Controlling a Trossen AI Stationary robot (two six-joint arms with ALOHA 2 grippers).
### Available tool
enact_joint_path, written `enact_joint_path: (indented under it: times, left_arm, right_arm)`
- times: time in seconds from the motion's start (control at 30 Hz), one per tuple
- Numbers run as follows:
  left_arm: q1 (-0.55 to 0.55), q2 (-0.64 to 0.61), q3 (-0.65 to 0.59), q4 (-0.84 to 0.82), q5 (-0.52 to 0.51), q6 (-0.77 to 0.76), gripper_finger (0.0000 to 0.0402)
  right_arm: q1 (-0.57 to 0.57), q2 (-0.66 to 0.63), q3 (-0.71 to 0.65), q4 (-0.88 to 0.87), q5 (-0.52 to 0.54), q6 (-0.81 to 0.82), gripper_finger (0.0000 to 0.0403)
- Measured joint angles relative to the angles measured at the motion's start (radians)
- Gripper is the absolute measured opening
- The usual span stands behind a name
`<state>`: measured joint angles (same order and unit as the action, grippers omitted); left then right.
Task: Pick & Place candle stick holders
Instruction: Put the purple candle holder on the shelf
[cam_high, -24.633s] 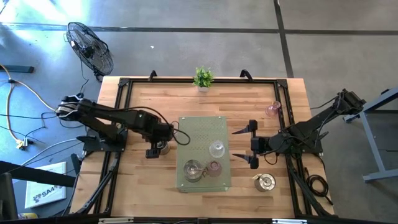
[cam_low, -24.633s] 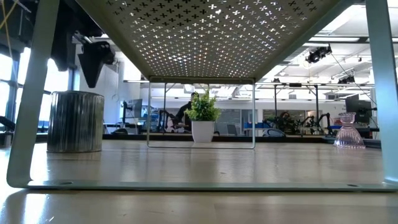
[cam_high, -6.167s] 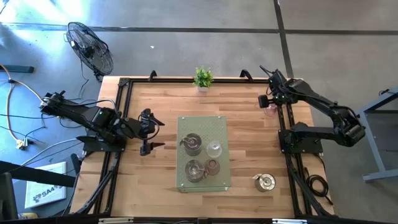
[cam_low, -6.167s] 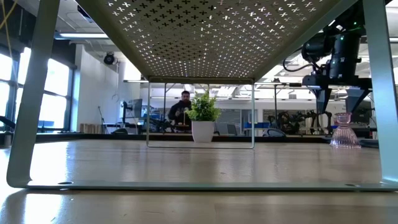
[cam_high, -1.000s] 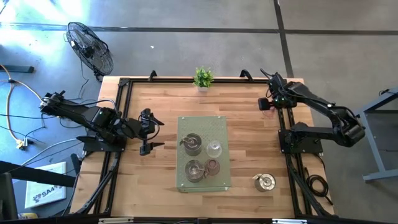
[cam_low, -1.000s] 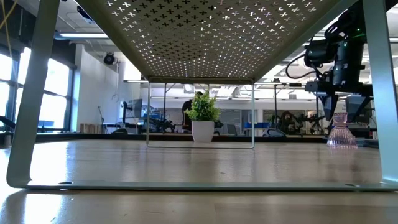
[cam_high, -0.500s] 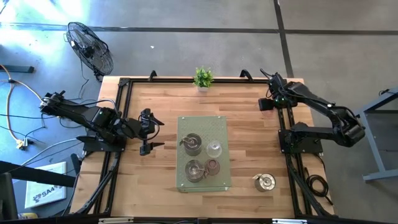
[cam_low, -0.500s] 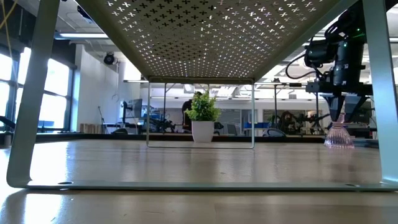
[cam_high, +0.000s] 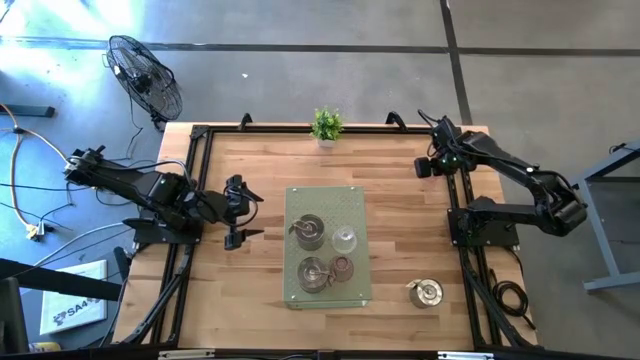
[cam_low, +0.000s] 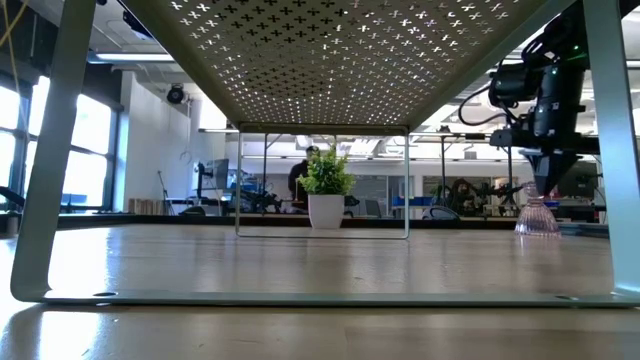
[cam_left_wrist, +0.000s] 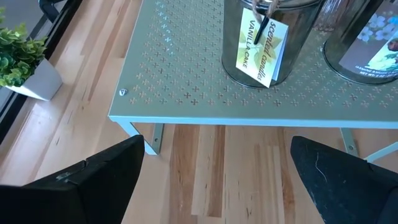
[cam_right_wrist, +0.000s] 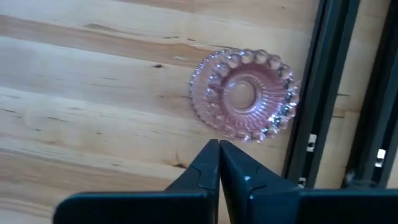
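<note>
I will next open my right gripper again, as it is closed beside the pink glass holder (cam_right_wrist: 244, 94). Then I will line it up with the holder to grab its body (cam_right_wrist: 244, 98).
A pink glass candle stick holder (cam_right_wrist: 244, 94) stands on its beaded round base on the wood at the table's far right, beside a black rail. My right gripper (cam_right_wrist: 219, 149) points down just beside it, shut, with nothing between the fingers; in the low view it (cam_low: 548, 185) hangs right over the holder (cam_low: 537, 216). Two scented candles in jars with silver lids (cam_high: 308, 232) (cam_high: 312, 272), a clear glass holder (cam_high: 346, 238) and a pink one (cam_high: 343, 268) stand on the green perforated stand (cam_high: 330, 205). Another silver-lidded candle (cam_high: 425, 292) stands on the table at the near right. My left gripper (cam_high: 243, 208) waits open, left of the stand. My right gripper comes from above with its shut fingertips (cam_right_wrist: 211, 149) at the edge of the pink holder's beaded rim (cam_right_wrist: 208, 121). Whether they touch it, I cannot tell. The holder stands on the table, outside the fingers.
A small potted plant (cam_high: 326, 125) stands at the far edge's middle. Black frame rails (cam_right_wrist: 323, 93) run along the table's sides, close to the pink holder. Bare wood lies between the stand and the right rail, except where the silver-lidded candle and the pink holder stand.
My right gripper has shut its fingers, which stood on either side of the pink holder's top a second ago. The holder has slipped out from between them and shifted a little toward the table's left, staying on the wood.
</note>
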<state>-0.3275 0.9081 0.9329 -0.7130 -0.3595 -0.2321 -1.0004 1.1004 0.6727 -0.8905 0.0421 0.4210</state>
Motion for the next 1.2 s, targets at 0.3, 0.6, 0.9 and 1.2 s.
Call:
enact_joint_path:
  times: [0.3,0.6,0.9,1.2]
  left_arm:
    - [0.0,0.014,0.001,0.0,0.002,0.0,0.0396]
    - [0.0,0.013,0.001,0.0,0.002,0.0,0.0396]
    - [0.0,0.013,0.001,-0.001,0.002,0.0,0.0396]
    - [0.0,0.013,0.001,-0.019,0.001,-0.008,0.0396]
  right_arm:
    - [0.0,0.0,0.0,-0.026,-0.039,0.05,0.0039]
    - [0.0,0.0,0.0,-0.042,-0.088,0.075,0.0053]
    - [-0.001,0.0,0.0,-0.029,-0.138,0.024,0.0061]
    - [0.0,0.0,0.0,0.028,-0.247,-0.036,0.0128]
